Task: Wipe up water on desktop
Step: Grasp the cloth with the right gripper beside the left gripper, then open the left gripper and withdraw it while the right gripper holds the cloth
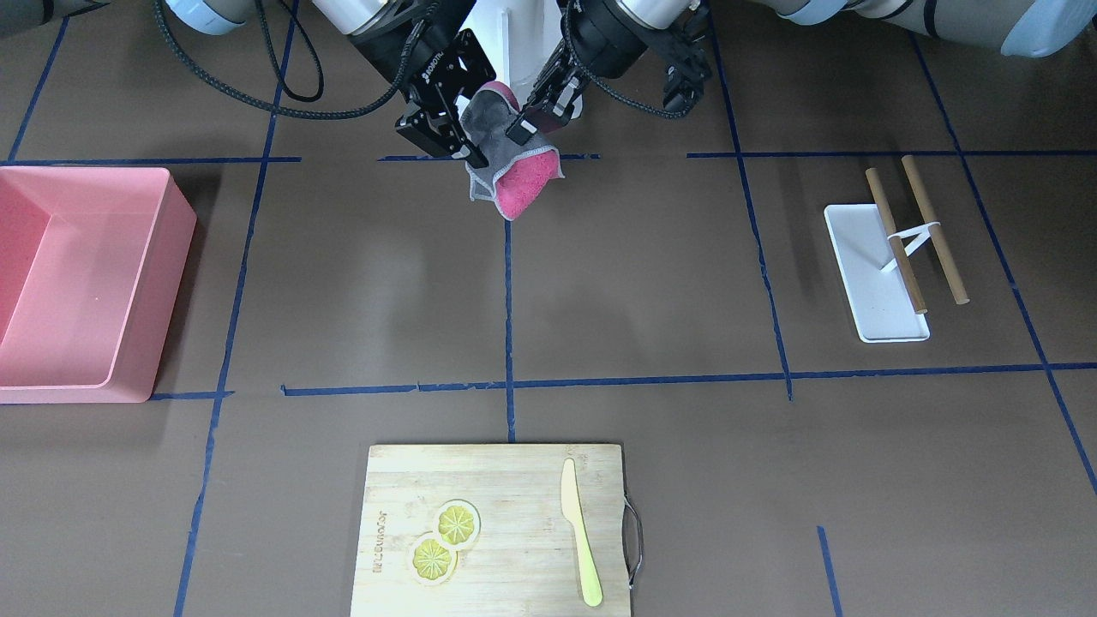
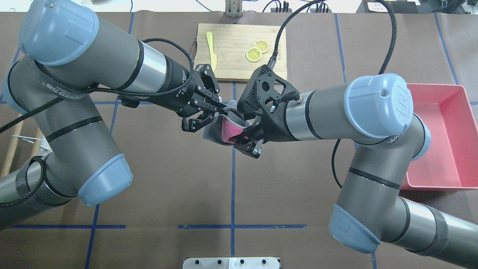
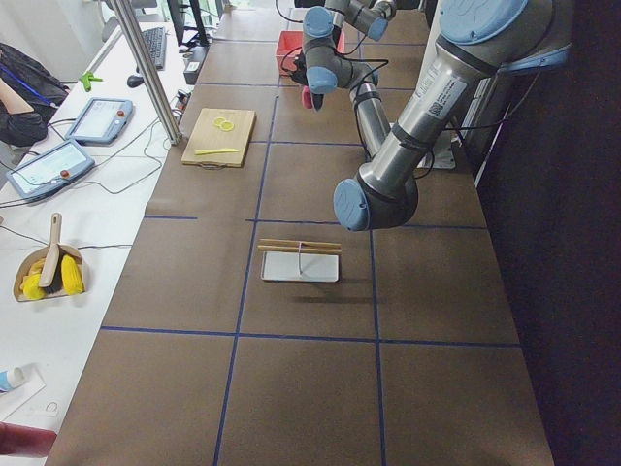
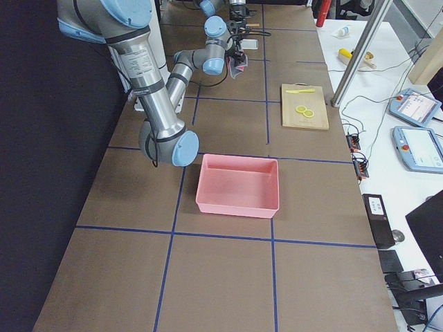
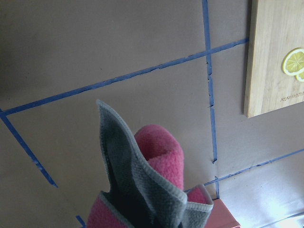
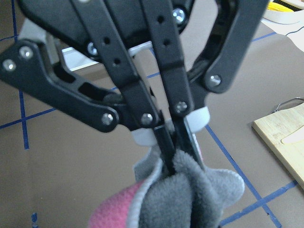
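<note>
The water needs to be wiped up. My right gripper will next grip the cloth by its bunched grey fold (image 1: 483, 128) (image 6: 194, 190) to do that.
A grey and pink cloth (image 1: 518, 184) hangs in the air above the brown desktop (image 1: 643, 274) near its back middle. My left gripper (image 1: 518, 130) is shut on the cloth's grey top; the right wrist view shows its fingertips (image 6: 166, 142) pinched on the cloth (image 6: 190, 190). My right gripper (image 1: 446, 141) is shut on the cloth too. From overhead the left gripper (image 2: 225, 109) and right gripper (image 2: 246, 145) meet at the cloth (image 2: 227, 130). The cloth fills the bottom of the left wrist view (image 5: 156, 156). I cannot make out water on the desktop.
A pink bin (image 1: 86, 283) stands on the robot's right side. A bamboo cutting board (image 1: 497, 480) with lemon slices (image 1: 444, 540) and a yellow knife (image 1: 581, 536) lies at the far edge. A white tray (image 1: 874, 291) with two wooden sticks lies on the robot's left.
</note>
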Tool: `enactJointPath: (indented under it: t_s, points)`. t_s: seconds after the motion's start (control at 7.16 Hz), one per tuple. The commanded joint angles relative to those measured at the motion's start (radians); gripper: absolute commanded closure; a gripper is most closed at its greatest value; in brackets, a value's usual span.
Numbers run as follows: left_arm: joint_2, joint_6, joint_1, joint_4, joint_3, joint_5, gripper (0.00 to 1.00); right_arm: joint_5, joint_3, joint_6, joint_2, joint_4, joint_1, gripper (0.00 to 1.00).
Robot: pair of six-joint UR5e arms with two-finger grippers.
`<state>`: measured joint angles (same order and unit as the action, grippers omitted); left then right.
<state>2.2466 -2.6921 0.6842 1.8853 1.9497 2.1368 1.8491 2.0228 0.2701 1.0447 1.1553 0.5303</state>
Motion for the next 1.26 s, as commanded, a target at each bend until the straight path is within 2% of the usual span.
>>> enactJointPath:
  t_s: [0.0,0.14,0.28,0.42,0.84,0.98,1.12]
  points:
    - [-0.001,0.002,0.000,0.011,0.000,0.000,0.85,0.002,0.000,0.003,0.001,0.000,-0.001,0.88]
    - [-0.001,0.005,0.000,0.017,0.000,0.000,0.77,0.004,0.000,0.021,0.001,-0.002,-0.003,1.00]
    - [-0.010,0.017,0.000,0.055,-0.002,0.000,0.46,0.005,0.000,0.027,0.003,-0.002,-0.001,1.00]
    - [-0.012,0.038,0.000,0.075,-0.003,0.000,0.00,0.007,0.000,0.028,0.005,-0.002,-0.001,1.00]
    - [-0.015,0.093,0.059,0.075,0.000,0.032,0.00,0.012,-0.006,0.028,0.008,0.026,-0.001,1.00]
    - [-0.033,0.186,0.118,0.071,0.003,0.119,0.00,0.021,0.002,0.028,0.000,0.125,0.008,1.00]
    - [-0.118,0.389,0.152,0.066,0.081,0.121,0.00,0.041,0.002,0.028,-0.008,0.235,0.019,1.00]
